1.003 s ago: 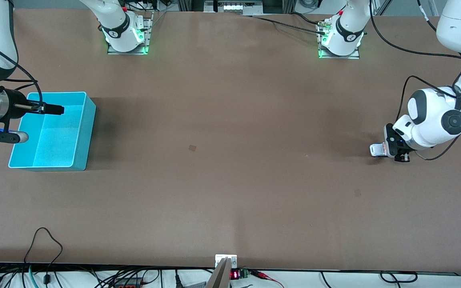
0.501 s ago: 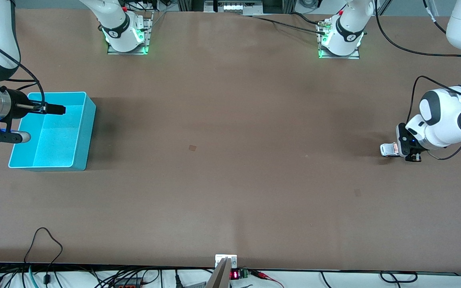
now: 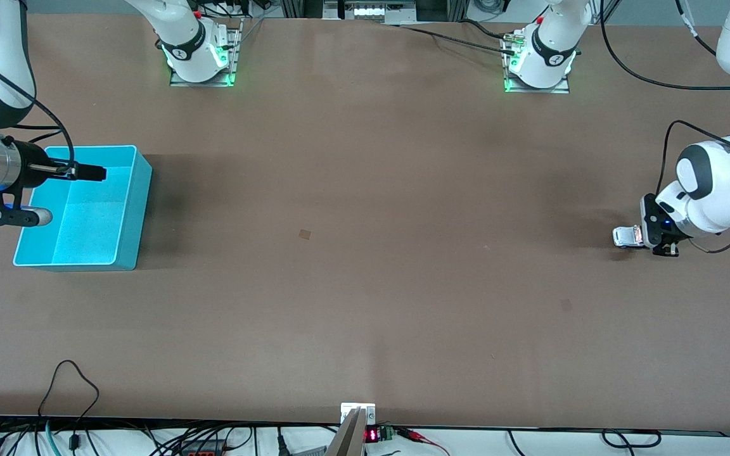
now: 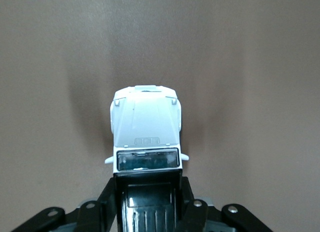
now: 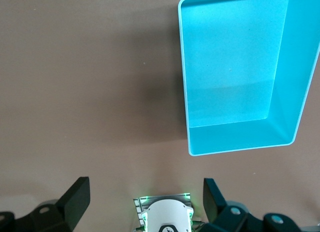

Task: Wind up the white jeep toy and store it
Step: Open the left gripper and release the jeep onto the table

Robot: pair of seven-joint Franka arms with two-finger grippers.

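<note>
My left gripper holds the white jeep toy (image 3: 626,237) (image 4: 146,127) low on the tabletop, so the toy would roll forward from there once released. It should let go of the toy now.
The white jeep toy (image 3: 626,237) has a white hood and a black roof. It sits low on the brown table at the left arm's end. My left gripper (image 3: 649,238) is shut on its black rear part. In the left wrist view the jeep (image 4: 146,127) points away from the gripper (image 4: 148,204), with a black finger (image 4: 192,212) against each side of the roof. My right gripper (image 3: 54,195) is open and empty above the turquoise bin (image 3: 130,209). In the right wrist view its fingers (image 5: 75,199) stand wide apart and the bin (image 5: 240,142) has nothing in it.
The arms' bases (image 3: 200,60) (image 3: 539,63) stand along the table's edge farthest from the front camera. Cables and a small display (image 3: 371,436) lie along the nearest edge. A small dark mark (image 3: 305,234) is on the table's middle.
My left gripper has moved toward the left arm's end of the table, taking the jeep with it. The right gripper has barely shifted over the bin.
</note>
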